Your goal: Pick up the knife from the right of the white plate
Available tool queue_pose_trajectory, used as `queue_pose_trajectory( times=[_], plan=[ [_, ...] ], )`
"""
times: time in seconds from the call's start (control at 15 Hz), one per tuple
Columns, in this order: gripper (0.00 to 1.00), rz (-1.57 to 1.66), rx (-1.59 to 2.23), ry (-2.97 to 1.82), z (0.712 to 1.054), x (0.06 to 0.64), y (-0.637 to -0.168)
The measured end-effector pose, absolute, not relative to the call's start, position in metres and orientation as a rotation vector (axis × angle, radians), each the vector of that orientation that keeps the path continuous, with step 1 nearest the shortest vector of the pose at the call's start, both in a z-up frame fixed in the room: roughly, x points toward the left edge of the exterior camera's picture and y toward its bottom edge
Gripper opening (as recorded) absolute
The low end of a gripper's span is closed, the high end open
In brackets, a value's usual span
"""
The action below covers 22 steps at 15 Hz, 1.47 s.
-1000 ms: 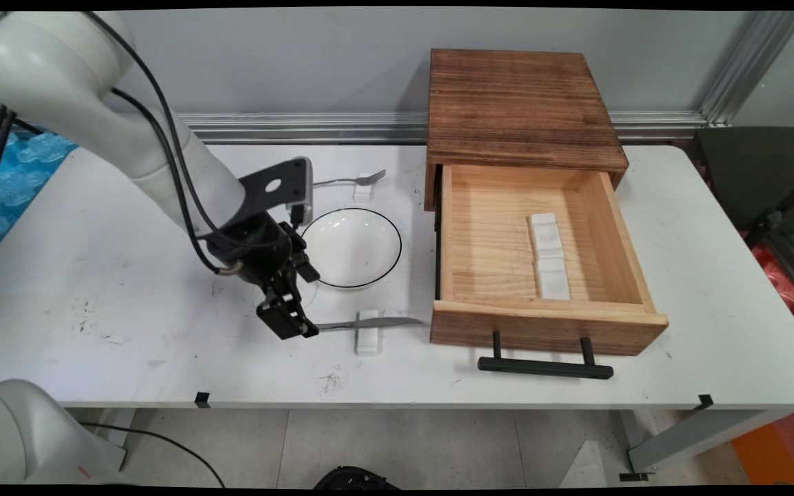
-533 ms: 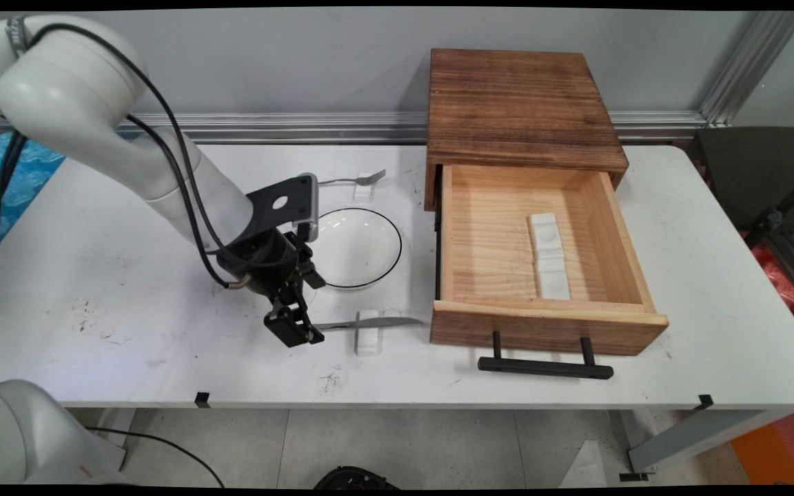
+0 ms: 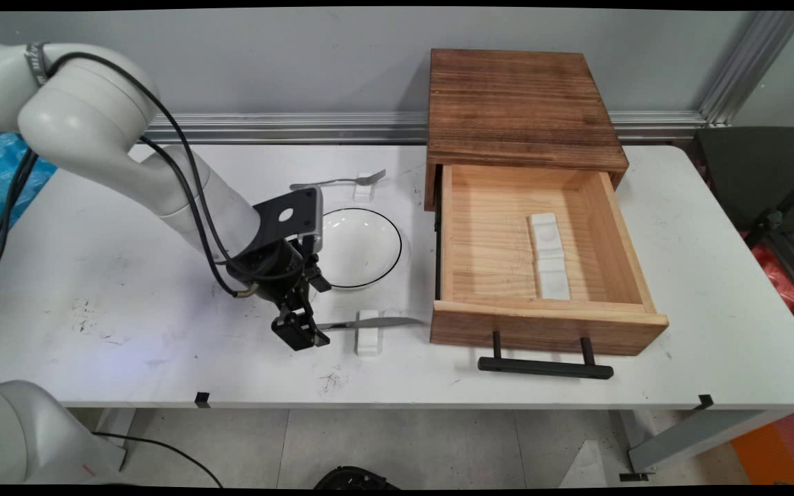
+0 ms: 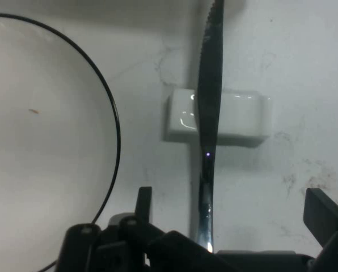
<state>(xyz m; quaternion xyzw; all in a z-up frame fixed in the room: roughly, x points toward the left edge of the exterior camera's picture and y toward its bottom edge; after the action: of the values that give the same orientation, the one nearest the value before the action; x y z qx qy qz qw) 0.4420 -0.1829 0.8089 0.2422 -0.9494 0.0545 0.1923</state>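
My gripper should grab the knife by its handle (image 3: pixel 336 326) next, so that the knife's blade (image 3: pixel 398 321) stays free to lie across the white rest.
A table knife (image 3: pixel 376 322) lies across a small white rest (image 3: pixel 367 337), its handle pointing left. My gripper (image 3: pixel 306 337) is above the table, over the handle's end. In the hand view the knife (image 4: pixel 210 102) runs up from between the fingers and over the rest (image 4: pixel 243 116). The gripper (image 4: pixel 232 205) is open, one finger (image 4: pixel 143 199) left of the handle and the other (image 4: pixel 322 211) well to its right, neither touching it. A white bowl with a black rim (image 3: pixel 359 248) stands just behind the hand and appears in the hand view as the bowl (image 4: pixel 44 141) at left.
A fork (image 3: pixel 342 181) lies on a second white rest (image 3: pixel 364 189) behind the bowl. To the right stands a wooden cabinet (image 3: pixel 517 103) with its drawer (image 3: pixel 548 329) pulled out, black handle (image 3: pixel 545 367) forward, and two white rests end to end (image 3: pixel 550 255) inside.
The hand has shifted slightly right and a little nearer along the table, coming down toward the knife's handle end. The knife, bowl, fork and drawer have not moved.
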Motion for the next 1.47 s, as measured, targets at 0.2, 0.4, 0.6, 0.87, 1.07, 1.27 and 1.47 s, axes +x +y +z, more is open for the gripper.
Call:
queue_pose_trajectory(
  times=[0.2, 0.4, 0.6, 0.87, 1.07, 1.27, 1.47],
  plan=[
    [1.00, 0.164, 0.672, -2.659, 0.800, 0.442, -0.184],
    [1.00, 0.172, 0.670, -2.650, 0.794, 0.441, -0.186],
    [1.00, 0.183, 0.674, -2.638, 0.787, 0.439, -0.188],
    [1.00, 0.190, 0.683, -2.624, 0.780, 0.436, -0.189],
    [1.00, 0.192, 0.688, -2.618, 0.776, 0.435, -0.190],
    [1.00, 0.192, 0.689, -2.616, 0.774, 0.435, -0.190],
    [1.00, 0.191, 0.689, -2.617, 0.772, 0.435, -0.190]
  ],
)
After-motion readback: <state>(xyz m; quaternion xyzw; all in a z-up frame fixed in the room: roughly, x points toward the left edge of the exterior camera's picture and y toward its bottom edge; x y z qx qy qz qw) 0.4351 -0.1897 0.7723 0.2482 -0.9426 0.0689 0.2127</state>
